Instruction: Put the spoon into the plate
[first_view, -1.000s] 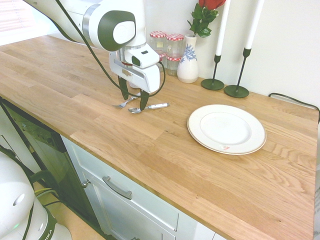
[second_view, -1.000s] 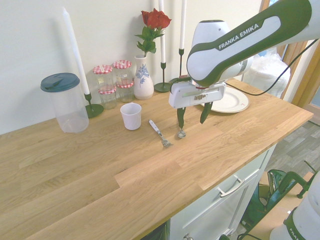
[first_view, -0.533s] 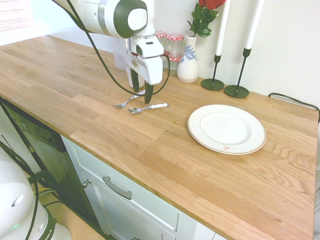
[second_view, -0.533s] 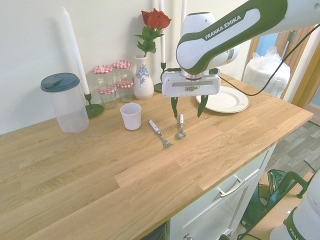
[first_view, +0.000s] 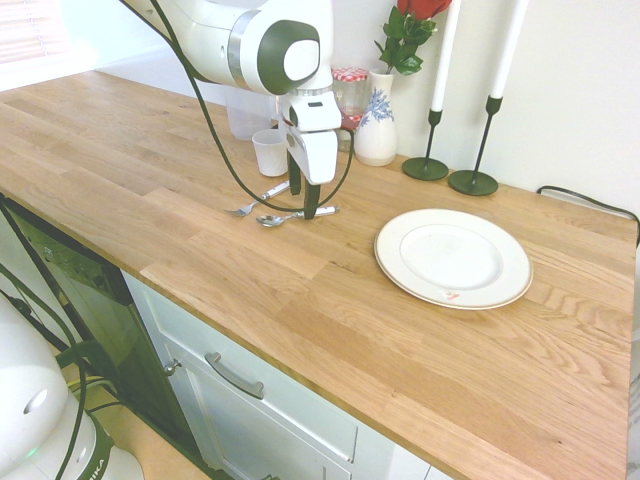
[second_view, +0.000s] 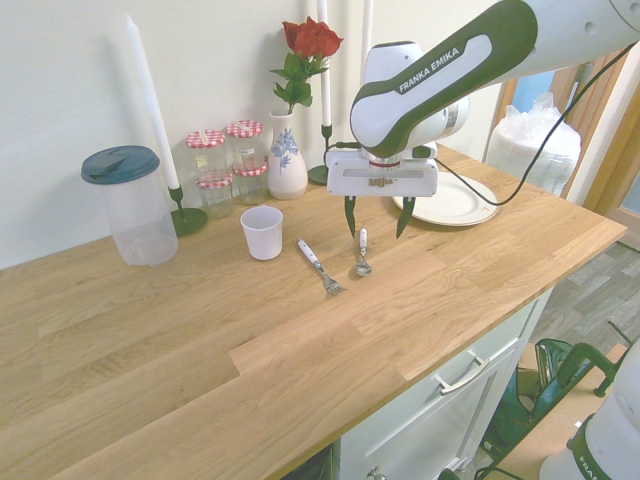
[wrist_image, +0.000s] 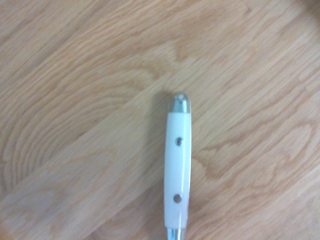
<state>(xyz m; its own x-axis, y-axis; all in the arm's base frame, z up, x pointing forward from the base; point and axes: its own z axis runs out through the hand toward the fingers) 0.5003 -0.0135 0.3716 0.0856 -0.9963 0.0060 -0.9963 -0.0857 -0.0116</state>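
Note:
The spoon's bowl (first_view: 270, 221) is round and sloping, so my gripper needs to grab the spoon next by its white riveted handle (first_view: 326, 211), where two long sides face the fingers.
The spoon (first_view: 296, 214) lies flat on the wooden counter (first_view: 330, 300), bowl toward the fork and pale handle toward the plate. My gripper (first_view: 304, 200) hangs open just above its handle, one finger on each side, touching nothing. In the second exterior view the gripper (second_view: 376, 220) stands wide open over the handle end of the spoon (second_view: 362, 255). The wrist view shows the white riveted handle of the spoon (wrist_image: 178, 170) on the wood. The round white plate (first_view: 400, 270) sits empty to the right of the spoon, partly behind the arm as the plate (second_view: 470, 215).
A fork (first_view: 255, 203) with a similar handle lies beside the spoon. A white cup (second_view: 263, 232), jars (second_view: 225, 165), a vase with a rose (first_view: 377, 125), candlesticks (first_view: 474, 180) and a lidded clear container (second_view: 130, 205) line the back wall.
My gripper moved from beside the spoon's bowl, turned, and shifted along the spoon to its handle end. It stayed open. The spoon has not moved.

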